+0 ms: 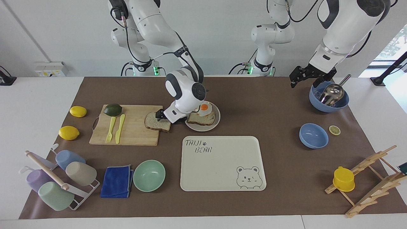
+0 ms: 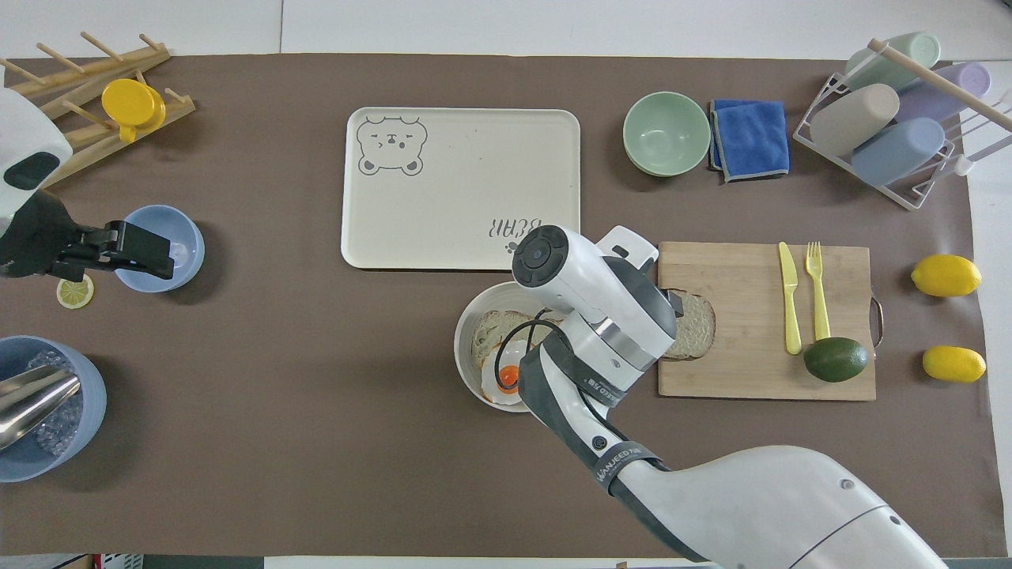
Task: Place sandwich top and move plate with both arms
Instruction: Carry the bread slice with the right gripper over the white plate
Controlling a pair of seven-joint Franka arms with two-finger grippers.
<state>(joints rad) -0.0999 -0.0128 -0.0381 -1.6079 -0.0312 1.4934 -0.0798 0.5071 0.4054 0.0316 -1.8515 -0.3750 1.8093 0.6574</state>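
The plain bread slice is to go on top of the fried egg toast [image 2: 503, 374] on the plate, so the right gripper will grab the slice by its crust edge [image 2: 685, 295] next.
The sandwich top [image 1: 155, 122], a plain slice of speckled bread, lies at the middle of the wooden cutting board's edge [image 1: 133, 130] closest to the plate. The small round plate [image 1: 203, 128] sits beside the board and carries a toast slice with a fried egg [image 1: 203, 109]. My right gripper [image 1: 162, 117] is open and low at the edge of the slice that faces the plate; I cannot tell whether it touches. In the overhead view the right wrist covers much of the sandwich top [image 2: 697, 324] and part of the plate [image 2: 463, 348]. My left gripper [image 1: 303, 79] waits open, raised near the small empty blue bowl.
A cream bear-print tray [image 1: 222, 163] lies farther from the robots than the plate. A mint bowl [image 1: 149, 175] and blue cloth [image 1: 117, 181] sit beside it. The board holds an avocado [image 1: 112, 109], fork and knife. A small blue bowl [image 1: 313, 135] and lemon slice [image 1: 334, 129] lie toward the left arm's end.
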